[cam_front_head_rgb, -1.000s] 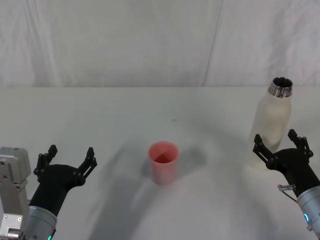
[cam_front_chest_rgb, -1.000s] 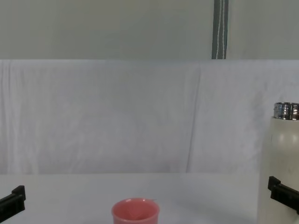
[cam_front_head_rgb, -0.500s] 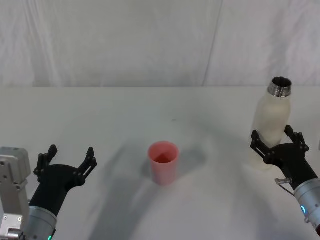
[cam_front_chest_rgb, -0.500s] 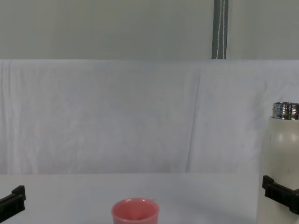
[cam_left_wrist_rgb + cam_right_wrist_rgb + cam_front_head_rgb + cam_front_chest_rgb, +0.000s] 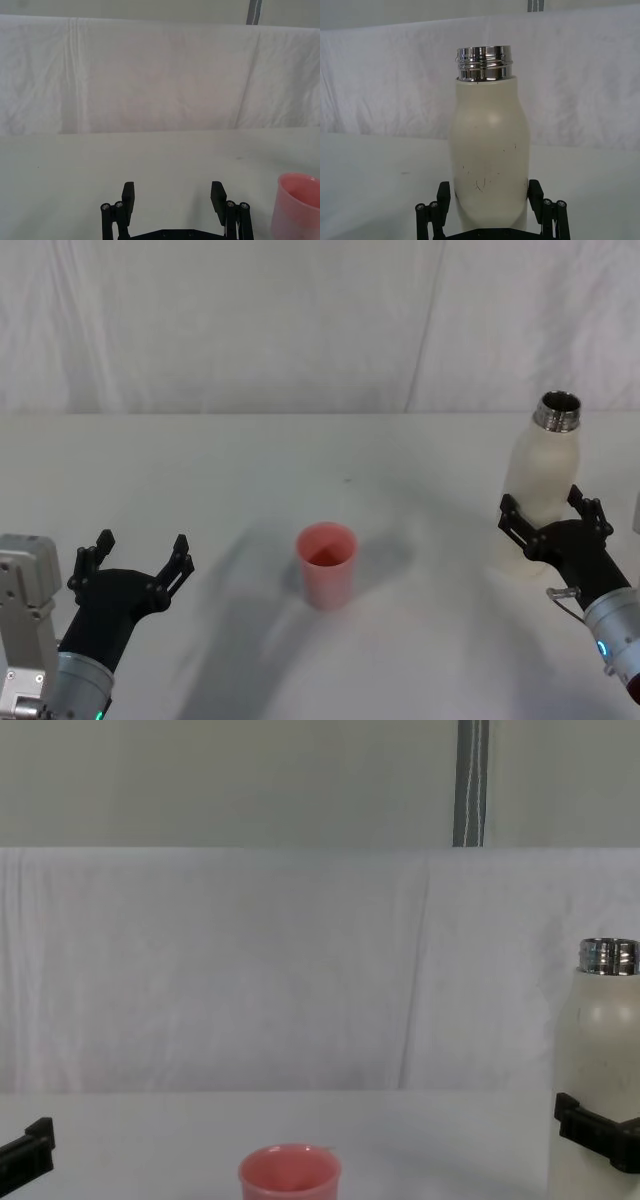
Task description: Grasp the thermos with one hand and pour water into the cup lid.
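The thermos has shoulders that slope in toward the steel neck. My right gripper should grab it next by the straight-sided lower body (image 5: pixel 602 1096).
The cream-white thermos (image 5: pixel 545 475) stands upright at the table's right side, uncapped, its steel neck bare. My right gripper (image 5: pixel 543 512) is open, one black finger on each side of the lower body of the thermos (image 5: pixel 490 145); whether the fingers (image 5: pixel 443 196) touch it I cannot tell. One right finger (image 5: pixel 590 1128) crosses the thermos (image 5: pixel 605 1040) in the chest view. The pink cup stands mid-table, well left of the thermos. My left gripper (image 5: pixel 138 552) hovers open near the front left, with the cup off to its side. No water is visible.
A white cloth backdrop (image 5: pixel 300 330) hangs along the table's far edge. The white tabletop (image 5: pixel 250 470) is bare between the cup and the thermos. A grey pole (image 5: pixel 470 780) rises behind the backdrop.
My right gripper has moved forward, so its open fingers now straddle the thermos body. The left gripper and cup have stayed in place; the thermos has shifted slightly left.
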You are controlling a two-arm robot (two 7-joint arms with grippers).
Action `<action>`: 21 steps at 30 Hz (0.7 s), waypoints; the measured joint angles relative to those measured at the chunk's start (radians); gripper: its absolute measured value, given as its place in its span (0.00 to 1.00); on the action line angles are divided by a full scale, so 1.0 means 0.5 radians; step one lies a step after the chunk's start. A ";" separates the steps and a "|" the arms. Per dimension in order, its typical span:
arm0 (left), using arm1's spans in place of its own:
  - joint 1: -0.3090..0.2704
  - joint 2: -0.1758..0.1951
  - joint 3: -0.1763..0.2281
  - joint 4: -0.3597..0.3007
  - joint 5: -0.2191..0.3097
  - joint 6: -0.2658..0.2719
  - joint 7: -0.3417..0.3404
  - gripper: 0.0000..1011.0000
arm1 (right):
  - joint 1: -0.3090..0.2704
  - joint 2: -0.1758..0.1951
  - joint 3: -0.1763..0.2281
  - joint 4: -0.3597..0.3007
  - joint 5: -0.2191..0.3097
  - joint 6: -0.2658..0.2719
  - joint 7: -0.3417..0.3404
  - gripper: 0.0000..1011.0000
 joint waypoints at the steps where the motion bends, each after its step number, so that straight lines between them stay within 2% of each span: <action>1: 0.000 0.000 0.000 0.000 0.000 0.000 0.000 0.99 | 0.004 0.000 0.000 0.004 0.000 0.000 0.001 0.99; 21: 0.000 0.000 0.000 0.000 0.000 0.000 0.000 0.99 | 0.089 0.016 -0.019 0.084 0.000 0.013 0.011 0.99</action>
